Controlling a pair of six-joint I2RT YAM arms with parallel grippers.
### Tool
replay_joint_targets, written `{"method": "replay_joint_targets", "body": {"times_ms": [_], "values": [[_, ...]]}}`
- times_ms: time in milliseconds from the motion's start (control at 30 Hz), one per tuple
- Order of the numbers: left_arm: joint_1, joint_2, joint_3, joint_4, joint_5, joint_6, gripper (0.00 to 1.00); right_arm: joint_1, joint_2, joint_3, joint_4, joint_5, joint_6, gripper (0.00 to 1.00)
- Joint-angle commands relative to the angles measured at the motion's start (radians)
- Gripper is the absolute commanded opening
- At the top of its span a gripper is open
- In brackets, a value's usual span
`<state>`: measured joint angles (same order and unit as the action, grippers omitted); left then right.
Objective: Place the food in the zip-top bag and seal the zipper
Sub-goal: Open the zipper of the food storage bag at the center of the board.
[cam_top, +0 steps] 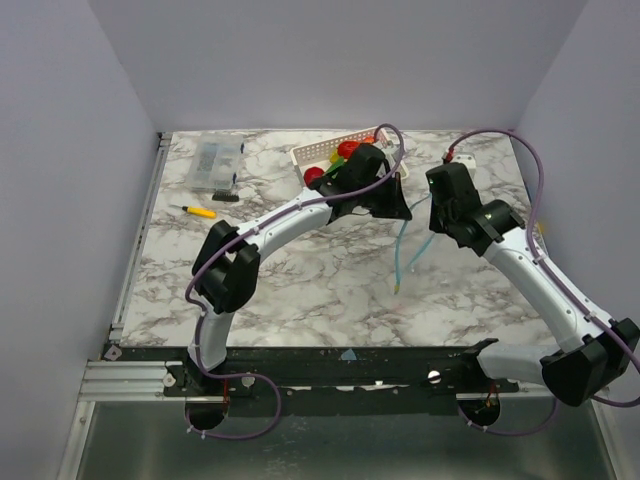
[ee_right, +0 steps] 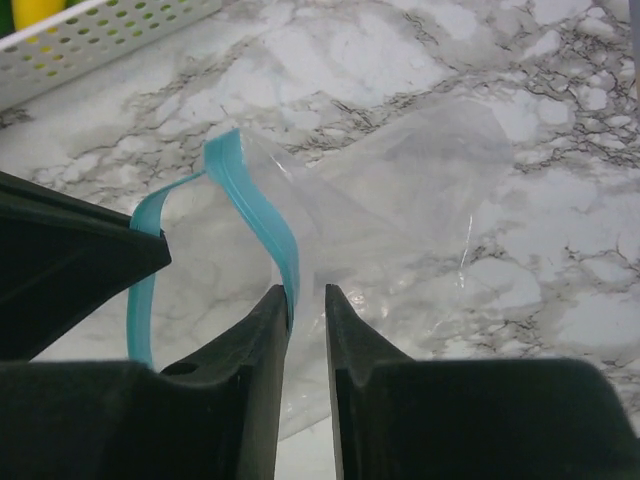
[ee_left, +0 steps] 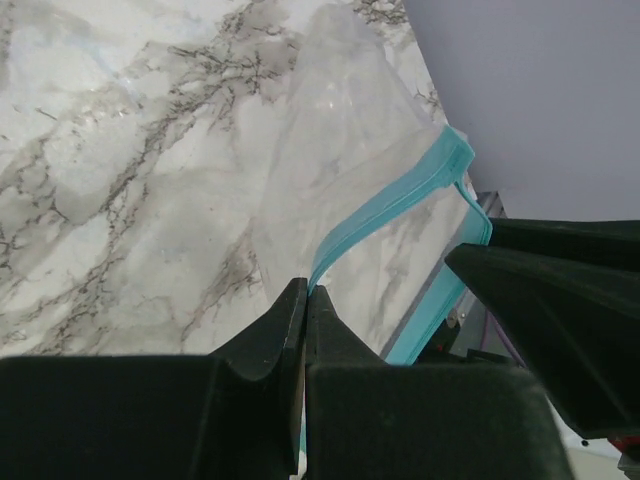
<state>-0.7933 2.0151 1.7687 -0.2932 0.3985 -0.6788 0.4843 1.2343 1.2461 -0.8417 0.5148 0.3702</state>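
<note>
To keep the bag's opening open for food, my right gripper will next grab the zip-top bag's free blue-green zipper strip [cam_top: 432, 235] [ee_right: 291, 288], opposite my left gripper's strip.
The clear zip-top bag [cam_top: 415, 238] hangs between my two grippers above the marble table. Its blue-green zipper [cam_top: 400, 255] is open, the two strips spread apart. My left gripper [ee_left: 305, 288] is shut on one zipper strip [ee_left: 400, 195]; the bag's film [ee_left: 330, 130] trails away from it. My right gripper [ee_right: 305, 290] is narrowly open, with the other strip [ee_right: 255, 215] lying against its left finger and the bag's film [ee_right: 420, 190] beyond. The food [cam_top: 347, 149], red and yellow-green pieces, lies in the white perforated basket [cam_top: 310, 152] behind my left gripper [cam_top: 400, 205]. My right gripper [cam_top: 437, 222] faces it.
The basket's wall [ee_right: 100, 35] shows at the top left of the right wrist view. A small clear hard box [cam_top: 217, 165] and a yellow-handled tool [cam_top: 197, 210] lie at the table's far left. Grey walls close in the back and sides.
</note>
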Motion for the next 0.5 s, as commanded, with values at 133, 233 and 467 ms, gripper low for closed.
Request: {"method": "replay_joint_targets", "body": {"times_ms": [133, 233, 467], "values": [[-0.002, -0.055, -0.160, 0.184, 0.113, -0.207, 0.00, -0.002, 0.019, -0.034, -0.018, 0.049, 0.244, 0.50], [-0.003, -0.062, -0.178, 0.189, 0.113, -0.216, 0.00, -0.001, 0.021, -0.080, 0.018, 0.032, 0.282, 0.53], [0.002, -0.047, -0.130, 0.109, 0.105, -0.172, 0.00, 0.000, 0.010, -0.170, 0.047, -0.046, 0.278, 0.51]]}}
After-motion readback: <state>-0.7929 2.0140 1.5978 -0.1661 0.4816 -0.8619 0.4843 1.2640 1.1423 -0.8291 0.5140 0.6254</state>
